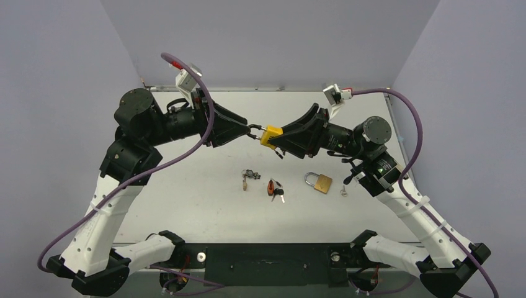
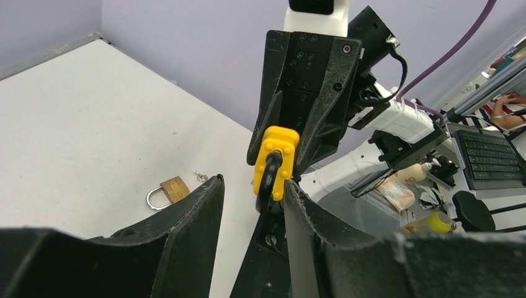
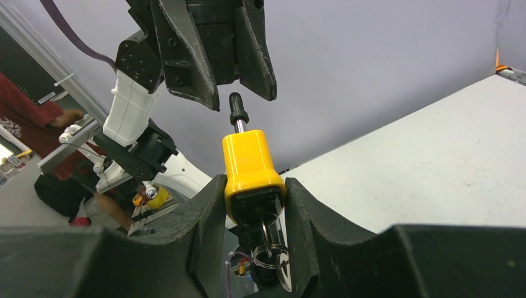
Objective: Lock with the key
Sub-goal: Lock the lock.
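My left gripper grabs the yellow padlock's black shackle (image 2: pixel 267 183) next, because my right gripper already holds the padlock's body and the shackle is the part left free.
My right gripper (image 1: pixel 277 140) is shut on a yellow padlock (image 1: pixel 270 136), held in the air over the table's middle. In the right wrist view the padlock (image 3: pixel 248 158) sits between my fingertips. A key with a metal ring (image 3: pixel 271 254) hangs from its underside. Its black shackle (image 3: pixel 236 108) points at my left gripper (image 1: pixel 250 131). My left gripper is open, and its fingers stand on either side of the shackle (image 2: pixel 267 183). In the left wrist view the shackle is close to the right finger (image 2: pixel 304 205); I cannot tell if they touch.
On the table (image 1: pixel 186 205) lie a brass padlock (image 1: pixel 319 181) with a small key (image 1: pixel 343 190) beside it, a red-and-black key bunch (image 1: pixel 275 188), and a small metal piece (image 1: pixel 248 178). The brass padlock also shows in the left wrist view (image 2: pixel 167 191).
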{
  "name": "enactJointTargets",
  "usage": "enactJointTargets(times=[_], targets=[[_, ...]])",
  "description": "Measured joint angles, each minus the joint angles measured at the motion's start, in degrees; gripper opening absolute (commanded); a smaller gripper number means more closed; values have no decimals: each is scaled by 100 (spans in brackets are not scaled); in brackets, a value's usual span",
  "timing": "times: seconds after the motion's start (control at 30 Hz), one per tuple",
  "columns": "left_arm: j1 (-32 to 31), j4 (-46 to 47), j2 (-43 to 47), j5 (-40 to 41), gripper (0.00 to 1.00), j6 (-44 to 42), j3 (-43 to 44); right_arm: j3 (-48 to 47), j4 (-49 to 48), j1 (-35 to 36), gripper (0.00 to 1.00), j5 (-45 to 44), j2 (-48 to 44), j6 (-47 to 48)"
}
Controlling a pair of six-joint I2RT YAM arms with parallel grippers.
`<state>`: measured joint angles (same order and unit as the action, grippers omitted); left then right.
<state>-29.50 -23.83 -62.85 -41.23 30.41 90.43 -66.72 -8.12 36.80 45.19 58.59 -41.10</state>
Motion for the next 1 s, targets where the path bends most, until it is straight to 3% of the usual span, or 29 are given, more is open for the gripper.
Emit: enactJointTargets(times=[0.2,0.43,0.67,1.0], targets=[[0,7,-15,-238,35,44,-129,0,129,2,0,35,0,22],[0,2,-39,-369,23,44,-199,0,221,2,0,85,0,87],[0,-4,-74,-501,0,28,-199,0,374,0,0,111,0,184],[-17,-4,11,-603,0,-98,-352,0,411,-2,0,216,37,44]])
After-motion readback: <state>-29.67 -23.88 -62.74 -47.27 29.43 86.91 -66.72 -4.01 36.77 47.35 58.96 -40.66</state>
